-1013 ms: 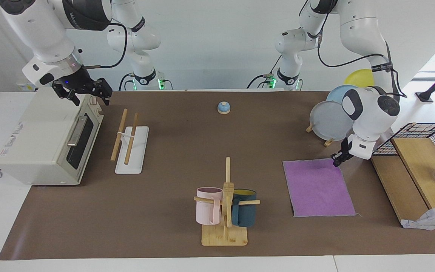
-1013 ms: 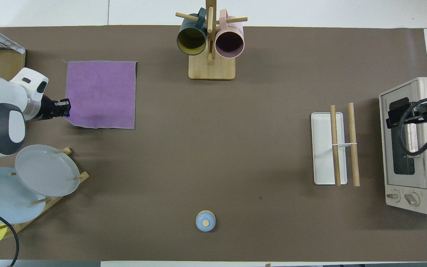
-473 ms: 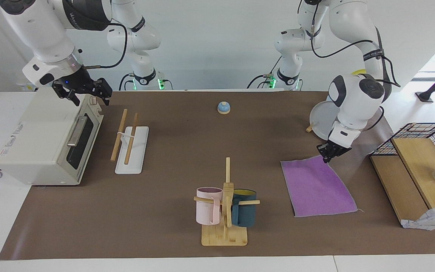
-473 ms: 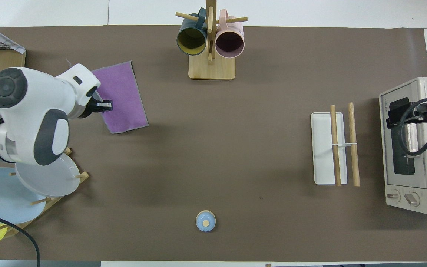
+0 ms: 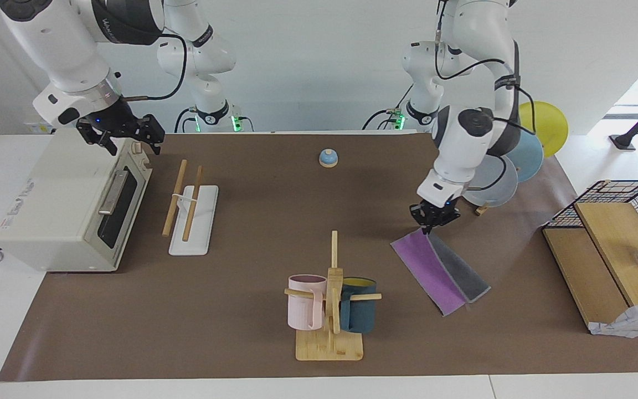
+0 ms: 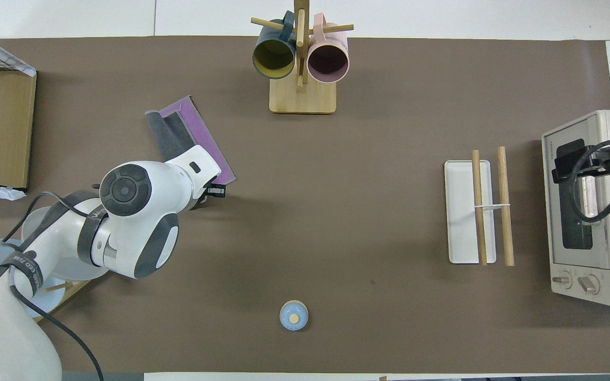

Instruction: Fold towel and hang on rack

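My left gripper opens next, since the towel's dark grey part lies folded over the purple part, with my fingers at the towel's near edge.
The towel (image 5: 432,266) lies partly turned over on the brown mat, a purple strip beside a dark grey strip (image 5: 460,271); it also shows in the overhead view (image 6: 199,138). My left gripper (image 5: 428,224) is shut on the towel's corner nearest the robots and holds it just above the mat; it shows in the overhead view (image 6: 217,191) too. The rack (image 5: 189,208), two light-wood rods over a white base, stands toward the right arm's end, beside the toaster oven; it also shows in the overhead view (image 6: 487,211). My right gripper (image 5: 122,136) waits over the toaster oven.
A toaster oven (image 5: 70,202) stands at the right arm's end. A mug tree (image 5: 331,299) with a pink and a dark cup stands mid-table, far from the robots. A plate stand (image 5: 496,174), a wire basket on a wooden box (image 5: 612,233) and a small blue bell (image 5: 328,158) also stand here.
My left gripper has pulled the towel's corner across toward the middle of the table, turning the cloth over so its grey face shows. The right arm has not moved.
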You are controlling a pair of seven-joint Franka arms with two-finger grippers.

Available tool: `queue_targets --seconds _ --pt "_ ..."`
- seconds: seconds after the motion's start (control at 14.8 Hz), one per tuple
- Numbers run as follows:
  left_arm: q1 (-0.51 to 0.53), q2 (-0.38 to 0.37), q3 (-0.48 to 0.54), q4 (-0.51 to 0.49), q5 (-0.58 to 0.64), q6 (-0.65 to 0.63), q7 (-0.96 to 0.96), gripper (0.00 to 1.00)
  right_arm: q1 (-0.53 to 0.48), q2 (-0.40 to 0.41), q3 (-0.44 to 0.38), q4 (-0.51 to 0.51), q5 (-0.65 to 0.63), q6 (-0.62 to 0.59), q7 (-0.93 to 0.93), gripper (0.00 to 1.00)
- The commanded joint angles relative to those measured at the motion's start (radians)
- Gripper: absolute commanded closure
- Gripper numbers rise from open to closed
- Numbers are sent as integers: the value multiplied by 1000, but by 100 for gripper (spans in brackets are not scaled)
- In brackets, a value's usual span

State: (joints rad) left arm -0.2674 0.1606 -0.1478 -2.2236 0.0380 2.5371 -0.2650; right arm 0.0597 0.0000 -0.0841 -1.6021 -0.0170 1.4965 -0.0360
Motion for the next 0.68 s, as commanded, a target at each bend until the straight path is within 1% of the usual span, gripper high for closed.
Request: queue_targets --seconds 0.0,0.07,0.14,0.34,0.61 --pt "-13 2 13 -19 28 32 -22 100 -9 -20 3 -24 20 7 -19 0" --pt "-15 2 13 -18 29 31 -49 29 -9 -20 3 -24 20 5 -19 0" --pt "-15 3 13 -14 30 28 -60 0 -9 -20 3 -24 20 7 -19 0" --pt "5 -9 13 -7 30 8 -62 0 -9 -20 3 -24 20 7 -19 0" --pt "103 -1 7 19 17 -15 -34 0 -9 -20 3 -24 20 7 -19 0"
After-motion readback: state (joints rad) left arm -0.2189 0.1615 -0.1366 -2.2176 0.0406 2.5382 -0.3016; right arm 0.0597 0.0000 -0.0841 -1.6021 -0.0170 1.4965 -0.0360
